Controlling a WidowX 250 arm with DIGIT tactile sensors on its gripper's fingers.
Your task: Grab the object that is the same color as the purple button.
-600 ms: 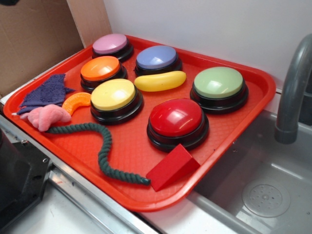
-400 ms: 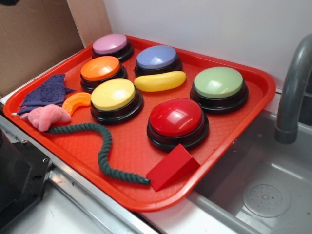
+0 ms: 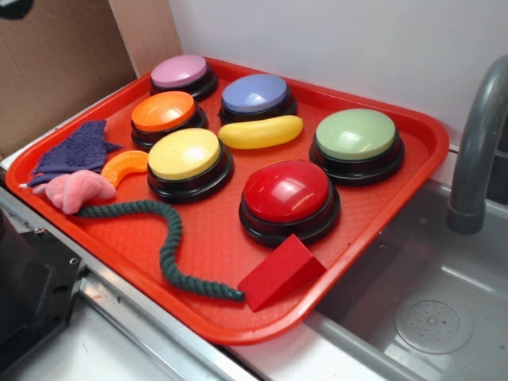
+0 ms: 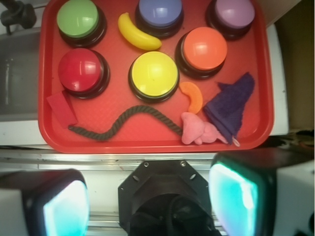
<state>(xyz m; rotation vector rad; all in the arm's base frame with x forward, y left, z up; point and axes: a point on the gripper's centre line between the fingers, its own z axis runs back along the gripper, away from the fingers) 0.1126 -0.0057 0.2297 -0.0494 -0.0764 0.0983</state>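
My gripper is about to grab the dark purple cloth by its bunched middle (image 3: 77, 150). That will pick out the object that matches the purple button.
The object, a small dark purple cloth scrap (image 3: 75, 151), lies at the left end of the red tray (image 3: 206, 262), beside a pink plush toy (image 3: 75, 190). The purple button (image 3: 255, 94) stands in the tray's back row. In the wrist view the cloth (image 4: 231, 105) is at the right and the purple button (image 4: 160, 11) at the top edge. My gripper (image 4: 150, 201) hangs high above the robot's black base, short of the tray's near rim. It is open, its teal pads (image 4: 66, 206) far apart with nothing between them.
The tray also holds mauve-pink (image 3: 181, 71), orange (image 3: 164, 111), yellow (image 3: 185, 153), green (image 3: 356, 135) and red (image 3: 286, 190) buttons, a yellow banana (image 3: 260, 132), an orange slice (image 3: 123, 167), a green rope (image 3: 167, 238) and a red wedge (image 3: 279, 272). A sink (image 3: 429, 317) and faucet (image 3: 476, 143) are at right.
Nothing on the tray has moved. A dark part at the top left corner of the exterior view shows slightly more than before.
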